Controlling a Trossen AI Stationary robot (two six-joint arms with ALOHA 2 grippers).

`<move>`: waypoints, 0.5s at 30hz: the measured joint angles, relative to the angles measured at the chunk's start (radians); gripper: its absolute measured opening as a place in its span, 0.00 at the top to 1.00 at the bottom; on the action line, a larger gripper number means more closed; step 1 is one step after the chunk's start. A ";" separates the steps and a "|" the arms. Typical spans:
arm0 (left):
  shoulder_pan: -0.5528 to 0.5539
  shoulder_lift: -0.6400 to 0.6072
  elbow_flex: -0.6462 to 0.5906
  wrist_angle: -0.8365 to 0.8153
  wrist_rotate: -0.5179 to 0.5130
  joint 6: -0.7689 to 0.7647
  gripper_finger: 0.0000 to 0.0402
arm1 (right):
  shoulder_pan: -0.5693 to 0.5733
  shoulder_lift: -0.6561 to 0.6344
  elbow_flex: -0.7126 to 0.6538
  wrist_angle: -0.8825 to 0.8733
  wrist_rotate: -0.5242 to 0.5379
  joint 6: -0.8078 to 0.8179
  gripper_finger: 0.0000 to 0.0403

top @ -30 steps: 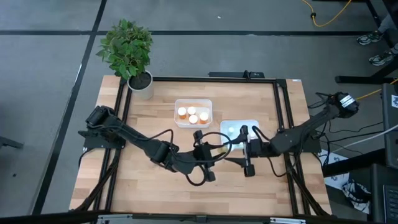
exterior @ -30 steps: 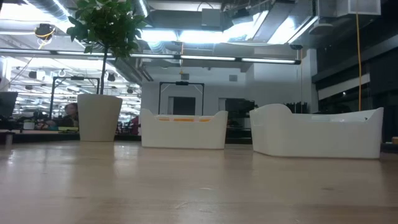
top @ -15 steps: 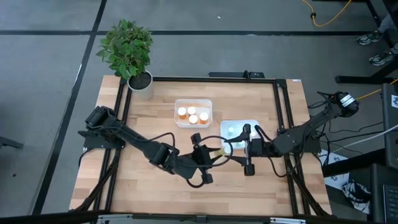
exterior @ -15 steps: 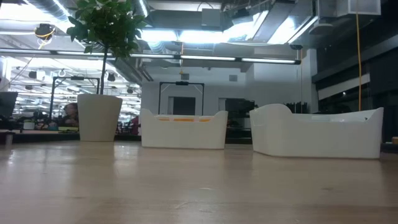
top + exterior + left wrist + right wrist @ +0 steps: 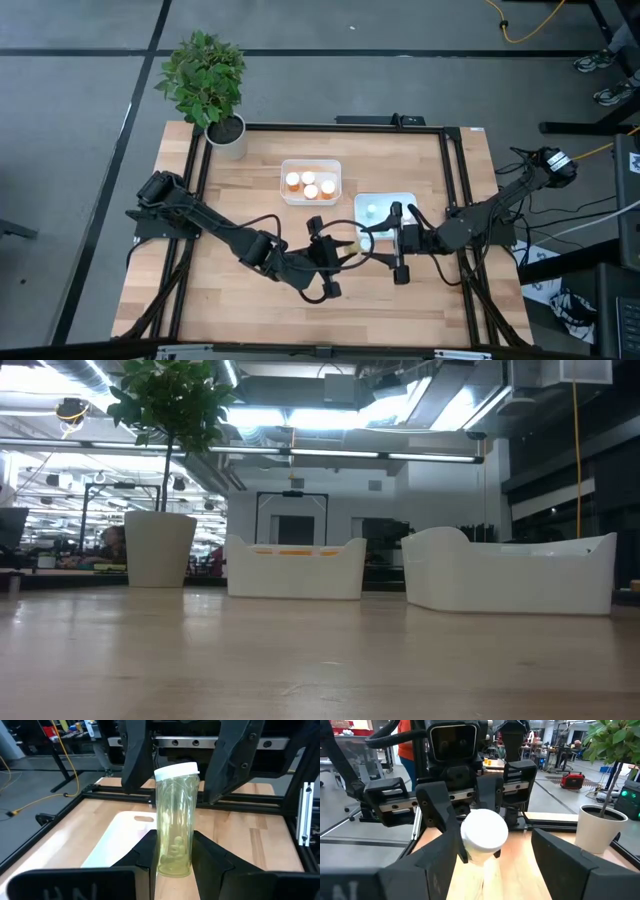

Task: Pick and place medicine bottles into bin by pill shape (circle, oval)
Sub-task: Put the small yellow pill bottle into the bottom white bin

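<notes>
My right gripper grabs the pale yellow medicine bottle's white cap (image 5: 484, 831) next, to sort the bottle into the white bin.
A pale yellow medicine bottle (image 5: 354, 243) with a white cap hangs above the table's middle, and my left gripper (image 5: 345, 246) is shut on it. In the left wrist view the bottle (image 5: 176, 820) reaches out past the fingers, small pills at its bottom. My right gripper (image 5: 373, 243) faces it from the table's right, open. Its fingers stand on either side of the white cap (image 5: 484, 832); whether they touch it I cannot tell. Neither gripper shows in the low view. My left gripper pinches the bottle's lower end (image 5: 173, 859) between its two fingers. The fingers come nearly level from the table's left, and the bottle runs on along their line. It is lifted clear of the table, cap end toward my right gripper.
A white bin (image 5: 310, 182) at the far middle holds four orange bottles with white caps. A second white bin (image 5: 392, 200) to its right holds a teal bottle (image 5: 372, 212). A potted plant (image 5: 226, 135) stands at the far left corner. Bare wood lies along the near edge.
My left gripper has turned a little and drawn slightly toward the table's near edge, staying shut on the bottle. The bottle's yellow side now shows in the high view.
</notes>
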 joint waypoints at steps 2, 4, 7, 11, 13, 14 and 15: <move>0.000 0.000 0.000 0.000 0.003 0.000 0.80 | 0.000 0.000 0.000 0.000 0.000 0.000 0.39; 0.000 0.000 0.000 0.000 0.005 -0.001 0.80 | 0.000 0.000 0.000 0.000 -0.001 0.000 0.43; 0.001 0.000 0.000 0.000 0.008 -0.001 0.80 | 0.000 0.000 0.000 0.000 -0.016 0.001 0.49; 0.001 0.000 0.000 0.000 0.007 0.000 0.80 | 0.000 0.000 0.000 -0.001 -0.035 0.002 0.58; 0.001 0.000 0.000 0.000 0.008 0.000 0.79 | 0.000 0.000 0.000 -0.002 -0.035 0.002 0.62; 0.001 0.000 0.000 0.000 0.007 0.001 0.79 | 0.000 0.000 0.000 -0.004 -0.035 0.002 0.63; 0.001 0.000 0.000 -0.001 0.007 0.000 0.78 | 0.000 0.000 0.000 -0.006 -0.036 0.002 0.65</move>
